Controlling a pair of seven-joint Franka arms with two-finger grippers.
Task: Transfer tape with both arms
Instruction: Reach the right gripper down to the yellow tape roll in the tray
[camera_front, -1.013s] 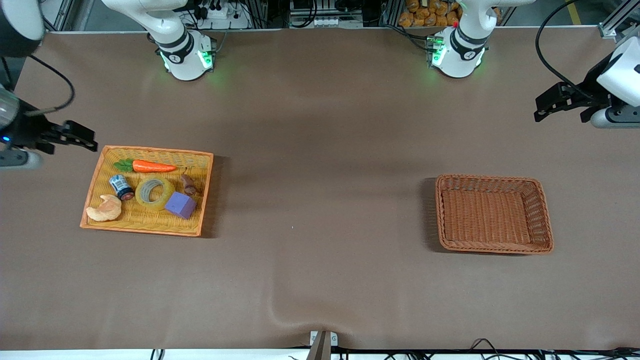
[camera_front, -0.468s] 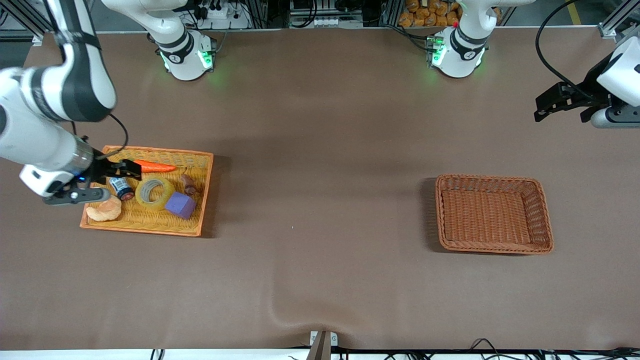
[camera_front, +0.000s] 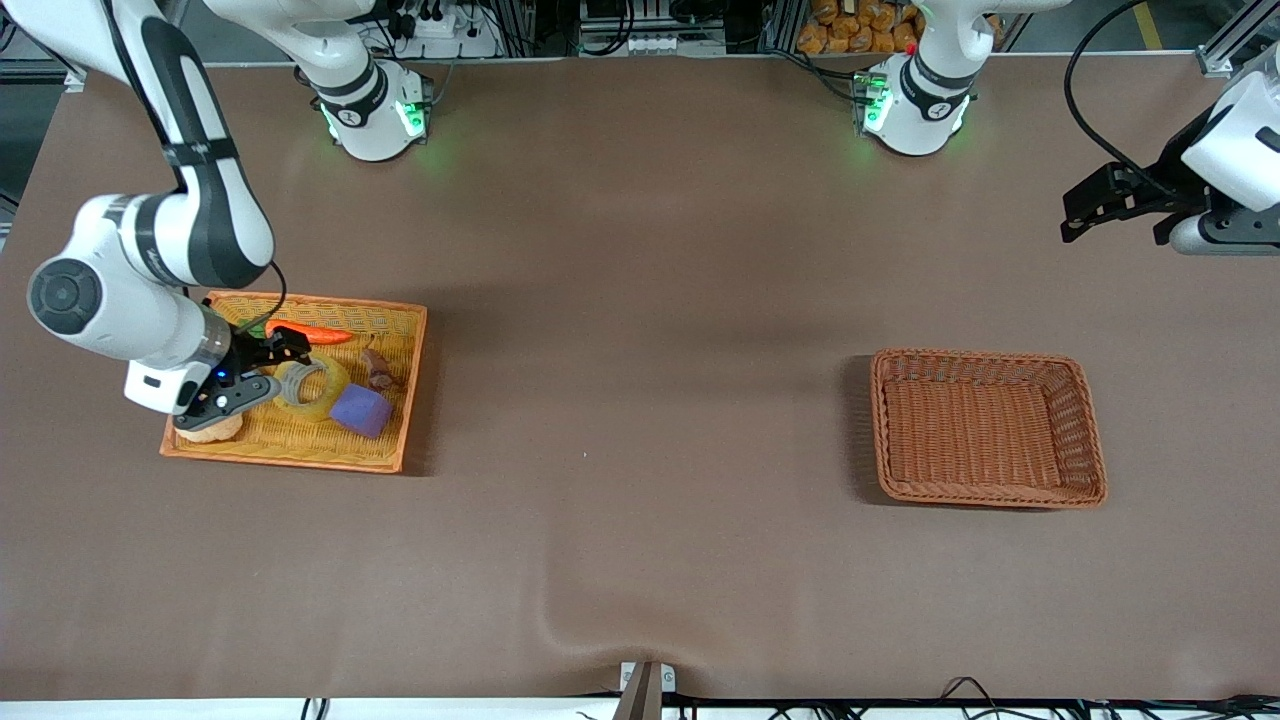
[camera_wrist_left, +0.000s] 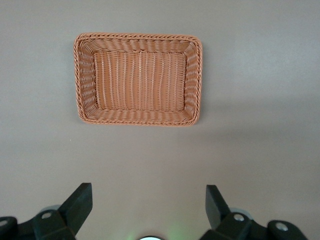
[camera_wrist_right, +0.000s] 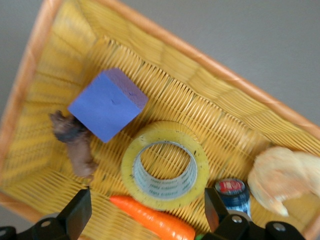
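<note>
I should next grab the tape by its ring's side (camera_wrist_right: 159, 204) with my right gripper, to pass it from the yellow woven tray to my other arm.
The tape (camera_front: 312, 386), a yellow ring with a grey-white core, lies flat in the yellow woven tray (camera_front: 300, 452) toward the right arm's end of the table. My right gripper (camera_front: 267, 368) hovers open over the tray, just beside the tape and above the carrot and can. In the right wrist view the tape (camera_wrist_right: 165, 166) lies just ahead of the open right gripper (camera_wrist_right: 147, 202), with nothing held. My left gripper (camera_front: 1105, 215) waits open and empty in the air over the left arm's end of the table. The left gripper (camera_wrist_left: 148, 196) looks down on the table by the brown basket.
In the tray around the tape are a purple cube (camera_wrist_right: 107, 104), an orange carrot (camera_wrist_right: 156, 221), a small blue-and-white can (camera_wrist_right: 233, 193), a bread piece (camera_wrist_right: 285, 176) and a brown lump (camera_wrist_right: 75, 142). A brown wicker basket (camera_front: 1090, 430) stands toward the left arm's end.
My right arm has swung in from the table's end and now holds its gripper over the tray beside the tape. The left arm has barely shifted. Nothing was grasped.
</note>
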